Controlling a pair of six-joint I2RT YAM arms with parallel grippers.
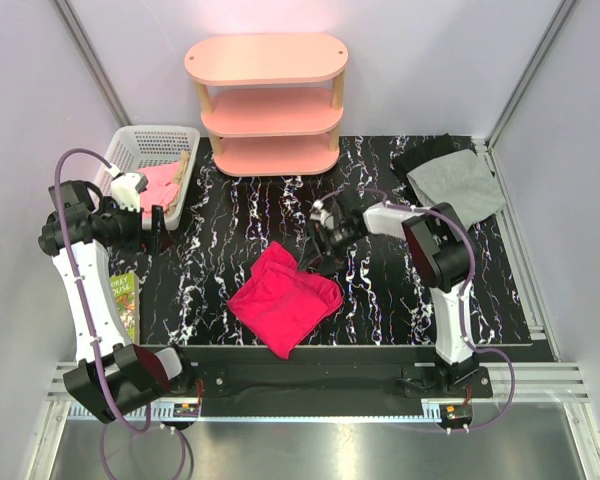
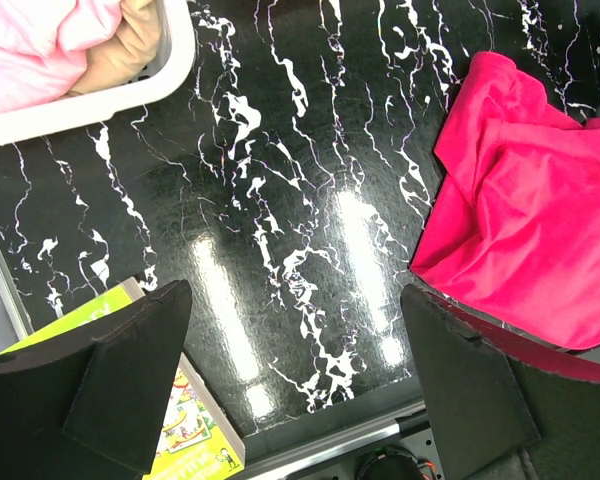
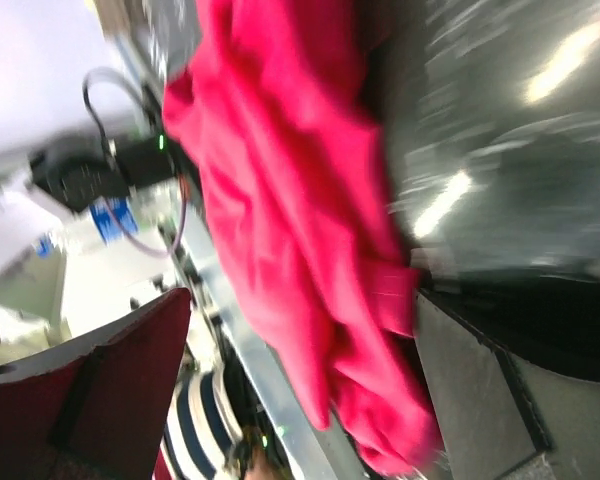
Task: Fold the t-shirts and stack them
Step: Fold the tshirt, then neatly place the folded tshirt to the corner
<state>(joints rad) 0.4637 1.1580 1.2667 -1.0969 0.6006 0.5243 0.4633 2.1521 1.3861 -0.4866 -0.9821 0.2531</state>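
I should next grab the folded crimson-red t-shirt by its far edge with my right gripper, so its body stays free to lay over the grey t-shirt (image 1: 458, 185).
The crimson-red t-shirt (image 1: 283, 298) lies folded in a rumpled square near the front middle of the black marbled table (image 1: 380, 300). The light grey t-shirt (image 1: 458, 185) lies flat at the back right. My right gripper (image 1: 316, 254) is at the red shirt's far right edge. In the blurred right wrist view it (image 3: 300, 400) is open, with red cloth (image 3: 290, 220) showing between its fingers. My left gripper (image 1: 156, 230) is open and empty at the far left, beside the basket. In its wrist view it (image 2: 295, 375) hangs over bare table, with the red shirt (image 2: 525, 230) to the right.
A white basket (image 1: 130, 140) with pink cloth (image 1: 163, 183) stands at the back left. A pink three-tier shelf (image 1: 268, 100) stands at the back middle. A green picture book (image 1: 126, 300) lies at the left edge, also in the left wrist view (image 2: 180, 420). Dark cloth (image 1: 425, 152) lies under the grey shirt.
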